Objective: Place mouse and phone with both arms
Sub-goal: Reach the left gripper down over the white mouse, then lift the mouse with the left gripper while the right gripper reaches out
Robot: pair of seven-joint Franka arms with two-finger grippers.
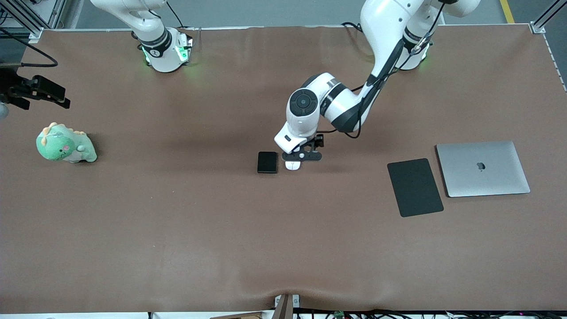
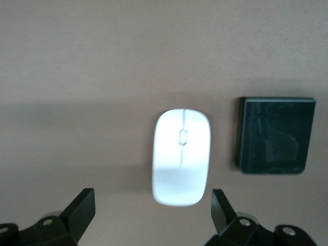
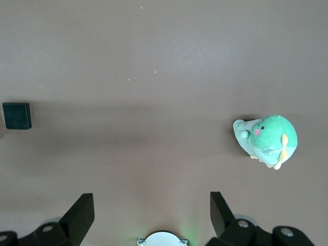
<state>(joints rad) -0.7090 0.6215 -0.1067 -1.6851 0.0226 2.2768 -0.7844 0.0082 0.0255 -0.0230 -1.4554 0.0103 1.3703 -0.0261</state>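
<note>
My left gripper grips the mouse's long sides next, to set the white mouse (image 1: pixel 293 165) on the black mouse pad (image 1: pixel 415 188).
The white mouse (image 1: pixel 293 165) lies near the table's middle, with the black phone (image 1: pixel 267 162) beside it toward the right arm's end. In the left wrist view the mouse (image 2: pixel 181 156) and the phone (image 2: pixel 275 136) lie side by side with a gap between them. My left gripper (image 1: pixel 301 158) hangs low over the mouse, open and empty (image 2: pixel 152 197), its fingers wider apart than the mouse. My right gripper (image 3: pixel 151 200) is open and empty, high over the table near its own base (image 3: pixel 162 240). That view also shows the phone (image 3: pixel 16 115).
A green dinosaur plush (image 1: pixel 65 145) sits toward the right arm's end, also in the right wrist view (image 3: pixel 266 141). A flat black mouse pad (image 1: pixel 415 187) and a closed silver laptop (image 1: pixel 483 168) lie toward the left arm's end. My right gripper juts in above the plush.
</note>
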